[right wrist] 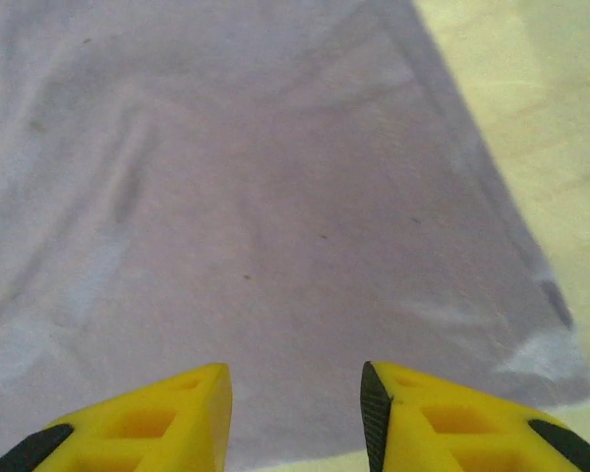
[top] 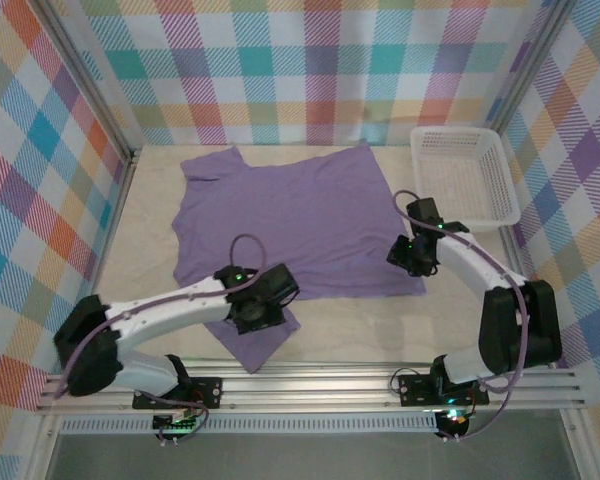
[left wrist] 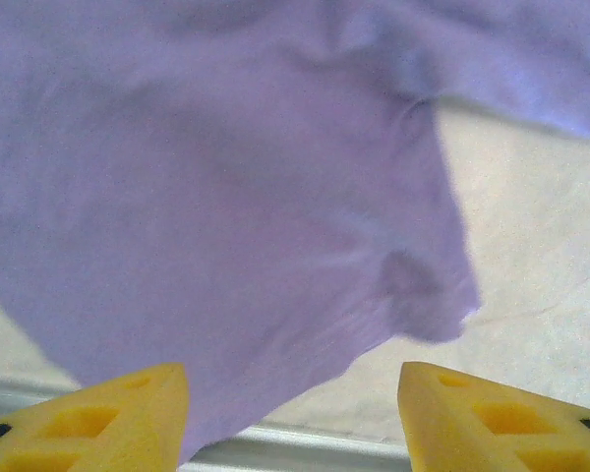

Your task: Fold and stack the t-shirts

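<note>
The right gripper grabs the lavender t-shirt [top: 300,215] by its near bottom corner on the basket side next, to fold the near side over.
The lavender t-shirt [top: 300,215] lies spread flat across the middle of the table, one sleeve [top: 255,345] reaching toward the near edge. My left gripper [top: 252,315] hovers over that near sleeve [left wrist: 236,216], open, its yellow fingers [left wrist: 128,423] wide apart with nothing between them. My right gripper [top: 412,255] sits at the shirt's right edge, open above the fabric [right wrist: 265,226], fingers [right wrist: 442,423] apart and empty.
A white lattice basket [top: 465,175] stands at the back right, next to the right arm. Checked walls close in the table on three sides. A metal rail [top: 310,385] runs along the near edge. Bare table [top: 380,320] shows near the front right.
</note>
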`<state>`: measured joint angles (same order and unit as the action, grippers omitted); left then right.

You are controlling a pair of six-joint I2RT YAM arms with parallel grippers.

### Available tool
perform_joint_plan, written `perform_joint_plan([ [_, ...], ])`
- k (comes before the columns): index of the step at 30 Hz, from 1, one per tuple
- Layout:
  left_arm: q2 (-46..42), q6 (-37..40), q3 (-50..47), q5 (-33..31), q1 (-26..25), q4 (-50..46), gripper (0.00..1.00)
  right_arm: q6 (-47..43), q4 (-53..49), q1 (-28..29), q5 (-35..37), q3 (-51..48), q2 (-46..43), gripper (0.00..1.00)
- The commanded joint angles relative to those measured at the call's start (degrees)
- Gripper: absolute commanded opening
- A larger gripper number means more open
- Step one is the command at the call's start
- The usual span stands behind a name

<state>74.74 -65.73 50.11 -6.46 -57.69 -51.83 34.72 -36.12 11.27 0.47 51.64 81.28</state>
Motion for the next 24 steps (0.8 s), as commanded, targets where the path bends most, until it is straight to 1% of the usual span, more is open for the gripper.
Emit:
perform_joint_plan([
  [1, -5.2, -6.5, -9.2, 5.5, -1.1, -1.5, 0.57, 3.5, -1.7, -0.7, -3.8, -1.7, -3.1, 0.41],
  [3, -8.1, -8.6, -12.4, 6.3, -1.1, 0.0, 0.57, 5.2, -0.3, -1.9, -6.6, -3.5, -3.4, 0.41],
  [5, -8.7, -10.0, -14.7, 7.9, -1.1, 3.2, 0.57, 6.1, 0.8, -2.8, -7.8, -4.9, -3.4, 0.41],
  [10, -5.9, -10.6, -16.3, 9.2, -1.1, 7.8, 0.54, 5.9, 1.2, -3.5, -7.4, -5.4, -2.1, 0.41],
  [15, -0.7, -11.3, -19.1, 12.9, -1.4, 17.0, 0.5, 5.6, 1.6, -4.6, -6.9, -6.1, -1.5, 0.41],
  [16, 0.6, -11.1, -19.0, 13.1, -1.4, 18.0, 0.48, 5.6, 1.7, -5.0, -6.8, -6.4, -1.7, 0.41],
  [17, 1.7, -10.9, -18.7, 12.9, -1.4, 18.3, 0.42, 5.9, 1.8, -5.4, -6.6, -6.8, -1.9, 0.41],
  [19, 2.8, -10.7, -18.2, 11.0, -1.4, 18.2, 0.24, 6.1, 1.8, -6.1, -5.8, -7.6, -2.7, 0.41],
  [20, 2.9, -10.6, -17.7, 9.3, -1.4, 17.3, 0.12, 6.1, 1.7, -6.4, -5.2, -7.9, -2.9, 0.41],
  [21, 2.5, -10.4, -17.3, 8.0, -1.4, 15.9, 0.04, 6.1, 1.2, -6.7, -4.3, -7.9, -3.0, 0.41],
  [22, 1.7, -10.6, -16.6, 6.4, -1.4, 13.9, 0.0, 6.2, 0.5, -7.1, -3.3, -7.8, -3.1, 0.43],
  [24, -1.5, -11.4, -16.4, 4.2, -1.4, 11.4, 0.0, 7.0, -1.0, -8.3, -1.2, -8.4, -3.9, 0.46],
])
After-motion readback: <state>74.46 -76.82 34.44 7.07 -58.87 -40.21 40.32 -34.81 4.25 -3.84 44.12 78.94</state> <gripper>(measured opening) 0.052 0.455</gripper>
